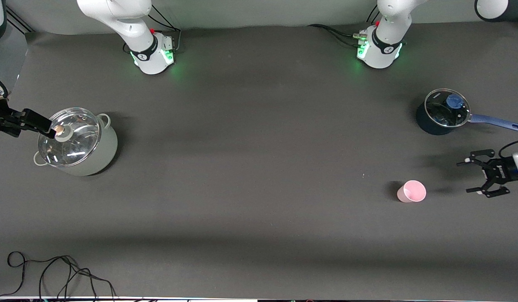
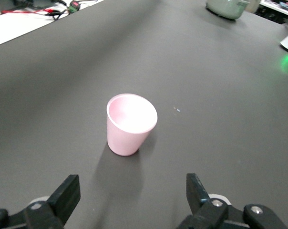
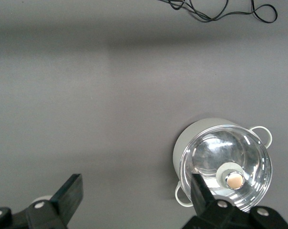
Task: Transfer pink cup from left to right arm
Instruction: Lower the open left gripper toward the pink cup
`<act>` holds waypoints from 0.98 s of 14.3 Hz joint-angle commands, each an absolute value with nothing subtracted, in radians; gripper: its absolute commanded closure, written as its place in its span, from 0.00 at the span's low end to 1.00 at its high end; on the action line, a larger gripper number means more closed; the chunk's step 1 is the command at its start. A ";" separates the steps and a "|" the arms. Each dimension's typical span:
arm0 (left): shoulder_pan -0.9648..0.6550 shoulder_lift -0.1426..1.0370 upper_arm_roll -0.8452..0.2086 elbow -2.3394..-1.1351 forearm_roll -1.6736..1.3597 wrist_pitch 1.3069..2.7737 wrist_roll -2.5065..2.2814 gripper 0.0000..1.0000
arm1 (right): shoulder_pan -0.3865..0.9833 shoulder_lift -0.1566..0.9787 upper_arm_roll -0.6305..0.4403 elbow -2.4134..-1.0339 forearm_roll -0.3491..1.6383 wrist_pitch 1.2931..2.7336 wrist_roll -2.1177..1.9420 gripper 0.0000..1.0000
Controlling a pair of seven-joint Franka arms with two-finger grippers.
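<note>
I will next grab the cup by its lower body (image 2: 124, 143) with my left gripper, so that the pink cup's open rim (image 2: 131, 95) stays free for my right gripper.
The pink cup (image 1: 412, 191) (image 2: 129, 124) is a small pale-pink tumbler. It stands upright on the dark table, mouth up, toward the left arm's end. My left gripper (image 1: 466, 176) (image 2: 133, 191) hangs low over the table beside the cup, closer to the table's end. Its fingers are open and point at the cup, a short gap away, with nothing between them. My right gripper (image 1: 30, 126) (image 3: 134, 191) is open and empty at the right arm's end. It hovers at the edge of a lidded pot, one finger (image 3: 203, 193) over the pot's rim.
A pale-green pot (image 1: 95, 155) (image 3: 191, 138) with a glass lid (image 1: 74, 138) stands at the right arm's end. A dark blue saucepan (image 1: 435, 123) with a glass lid and blue handle (image 1: 495, 121) sits farther from the front camera than the cup. Loose cables (image 1: 53, 272) lie near the table's front edge.
</note>
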State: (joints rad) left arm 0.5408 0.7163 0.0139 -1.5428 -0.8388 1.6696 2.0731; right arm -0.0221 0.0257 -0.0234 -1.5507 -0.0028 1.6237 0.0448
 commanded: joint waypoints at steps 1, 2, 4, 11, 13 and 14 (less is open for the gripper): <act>0.574 0.741 0.005 -1.578 -0.893 1.663 2.244 0.01 | -0.029 0.028 -0.025 -1.536 0.017 1.615 0.018 0.00; 0.584 0.755 0.005 -1.592 -0.899 1.673 2.288 0.01 | -0.029 0.029 -0.025 -1.536 0.017 1.617 0.020 0.00; 0.586 0.791 0.005 -1.612 -0.945 1.703 2.383 0.01 | -0.029 0.029 -0.025 -1.536 0.017 1.617 0.020 0.00; 0.543 0.834 -0.018 -1.730 -1.152 1.827 2.606 0.01 | -0.029 0.028 -0.025 -1.536 0.017 1.615 0.018 0.00; 0.511 0.842 -0.021 -1.744 -1.198 1.848 2.614 0.01 | -0.029 0.029 -0.025 -1.536 0.017 1.615 0.018 0.00; 0.503 0.851 -0.023 -1.746 -1.221 1.848 2.614 0.01 | -0.029 0.028 -0.025 -1.537 0.017 1.615 0.017 0.00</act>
